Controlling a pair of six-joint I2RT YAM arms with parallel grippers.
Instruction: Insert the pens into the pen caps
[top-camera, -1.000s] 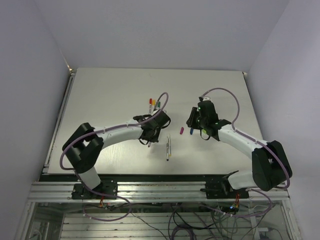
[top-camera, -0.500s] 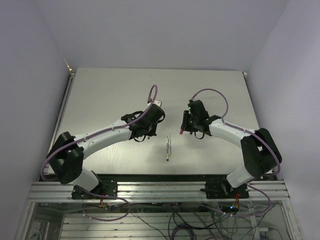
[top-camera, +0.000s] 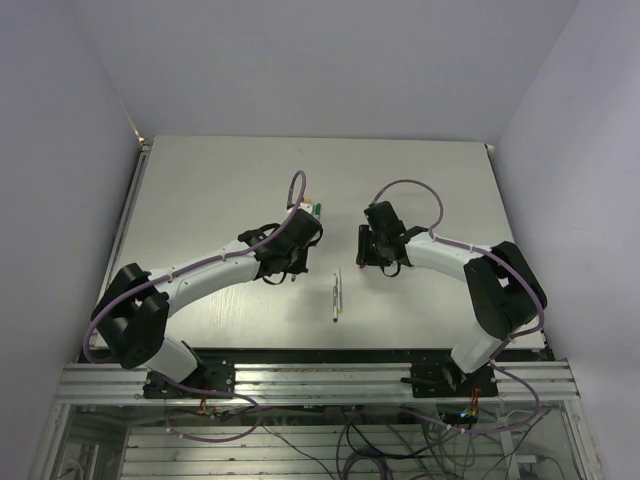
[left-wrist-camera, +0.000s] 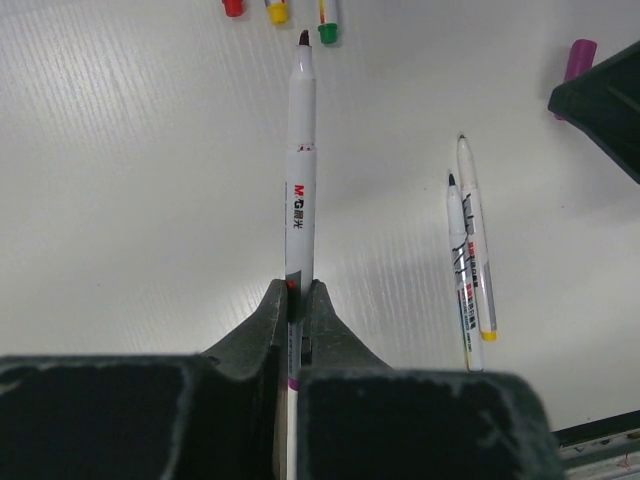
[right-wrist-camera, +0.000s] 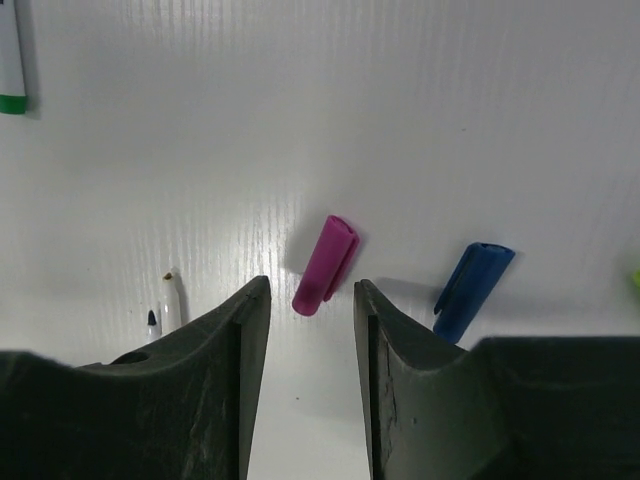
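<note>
The right gripper grabs the long sides of the purple cap (right-wrist-camera: 325, 265) next, which leaves its open end free for inserting the pen.
My left gripper (left-wrist-camera: 296, 290) is shut on a whitish pen (left-wrist-camera: 300, 170) with a dark purple tip, held above the table and pointing towards the far caps. A red cap (left-wrist-camera: 232, 7), a yellow cap (left-wrist-camera: 277, 12) and a green-capped pen end (left-wrist-camera: 327, 25) lie just beyond its tip. My right gripper (right-wrist-camera: 310, 300) is open, with a purple cap (right-wrist-camera: 325, 265) lying on the table between its fingertips, untouched. A blue cap (right-wrist-camera: 470, 290) lies just to the right. Two uncapped pens (top-camera: 336, 297) lie side by side between the arms, also in the left wrist view (left-wrist-camera: 470, 260).
A light green object shows at the right edge of the right wrist view (right-wrist-camera: 636, 285). The two grippers, left (top-camera: 300, 240) and right (top-camera: 370, 250), are close together mid-table. The white table (top-camera: 200, 190) has a raised rail along its left edge.
The left gripper has moved up with the pen. The right gripper has moved left to sit over the purple cap.
</note>
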